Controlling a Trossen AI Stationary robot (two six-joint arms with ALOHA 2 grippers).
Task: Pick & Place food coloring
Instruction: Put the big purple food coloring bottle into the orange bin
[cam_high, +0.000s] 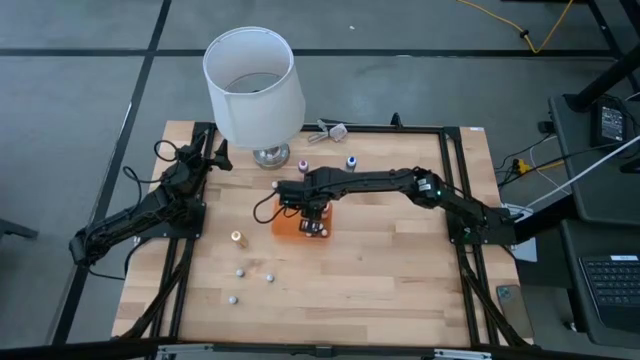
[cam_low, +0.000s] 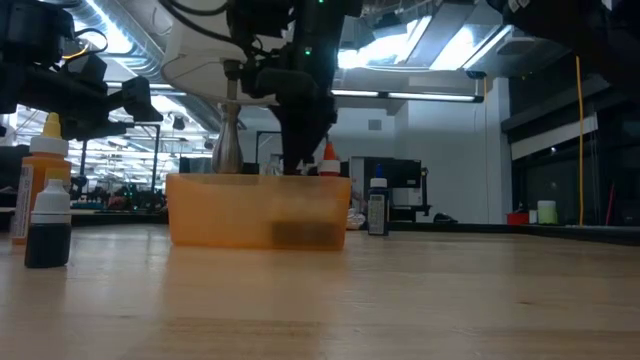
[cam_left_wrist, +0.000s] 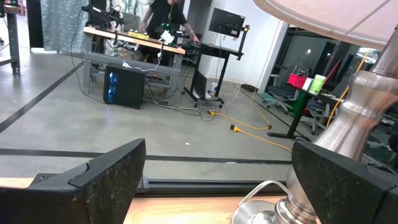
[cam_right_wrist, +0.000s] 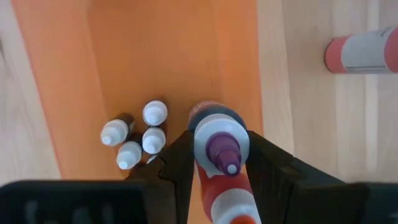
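The purple-tipped bottle's base is down inside the orange tray's edge in the right wrist view, so it is time for my right gripper to open.
My right gripper (cam_high: 311, 207) reaches from the table's right over the flat orange tray (cam_high: 284, 229) and is shut on a small food coloring bottle (cam_right_wrist: 217, 138) with a white cap and purple tip. Several tiny white-capped bottles (cam_right_wrist: 138, 134) stand together in the tray. More bottles stand on the wood: an orange one (cam_high: 237, 238), three small ones near the front (cam_high: 241, 271), and others by the lamp (cam_high: 351, 160). My left gripper (cam_high: 210, 153) waits open at the far left, beside the lamp base (cam_left_wrist: 348, 124). My right gripper pinches the bottle at its white cap (cam_right_wrist: 205, 144) between the two fingers (cam_right_wrist: 177, 163), coming from above and pointing down. The bottle stands upright with its purple tip up, over the tray. The tray wall (cam_low: 200, 215) hides whether its bottom rests on the tray.
The big white-shaded lamp (cam_high: 253, 85) stands at the far edge, left of centre. A red bottle (cam_right_wrist: 364, 51) stands on the wood beside the tray. A bundled cord (cam_high: 332, 129) lies near the far edge. Bare wood shows on the near right part of the table.
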